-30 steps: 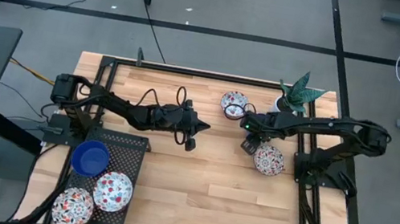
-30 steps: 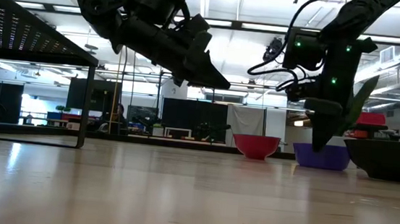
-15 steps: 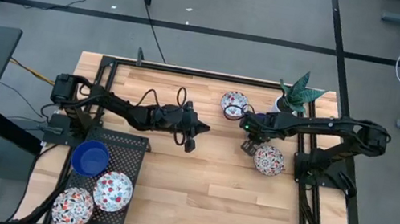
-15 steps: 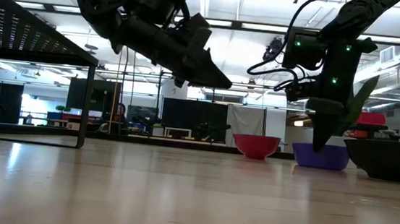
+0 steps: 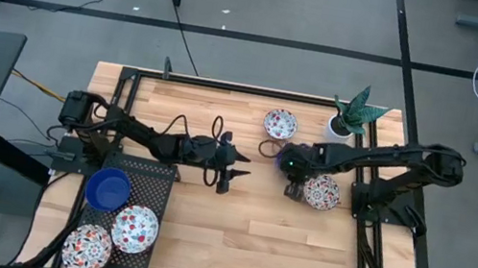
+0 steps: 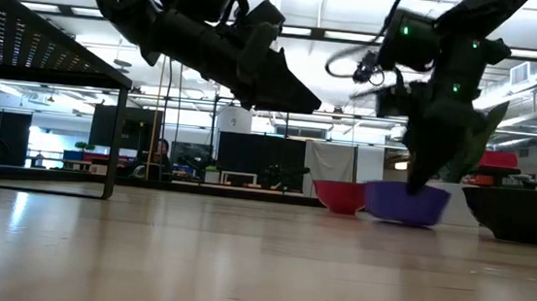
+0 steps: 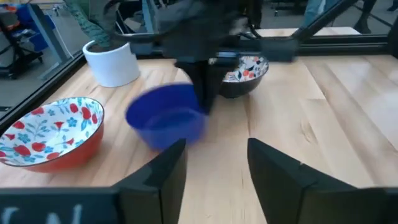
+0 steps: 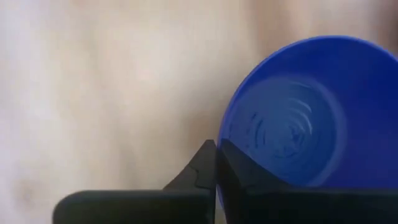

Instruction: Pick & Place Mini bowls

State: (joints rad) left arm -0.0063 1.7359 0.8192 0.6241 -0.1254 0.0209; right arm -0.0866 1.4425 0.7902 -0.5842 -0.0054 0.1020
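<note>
I will grab the blue mini bowl by its rim (image 7: 149,93) with my left gripper next, to move the bowl onto the black mesh rack.
A solid blue mini bowl (image 7: 166,121) sits right of the table's middle, with my right gripper (image 8: 216,149) shut on it; in the high view the arm hides it. Two floral mini bowls lie on the wood nearby, one farther back (image 5: 280,123) and one toward the right edge (image 5: 321,192). My left gripper (image 7: 214,146) hovers open at mid-table (image 5: 227,176), facing the blue bowl from its left and touching nothing. Another blue bowl (image 5: 107,188) and two floral ones (image 5: 135,229) (image 5: 87,247) rest on the black mesh rack. My right gripper pinches the blue bowl's rim (image 8: 222,130) between its two fingers, one finger inside the bowl and one outside. The fingers come from above, pointing down (image 6: 412,178). The bowl hangs slightly tilted below them; whether its base is clear of the wood I cannot tell.
A white plant pot (image 5: 338,124) with a green plant stands at the far right corner. The black mesh rack (image 5: 139,176) stands raised at the near left. Bare wood (image 5: 240,241) stretches across the near middle of the table.
My right gripper has moved toward the table's left and near edges, and the blue bowl has gone with it, shifting left in the low view. My left gripper has moved a little toward the near edge.
</note>
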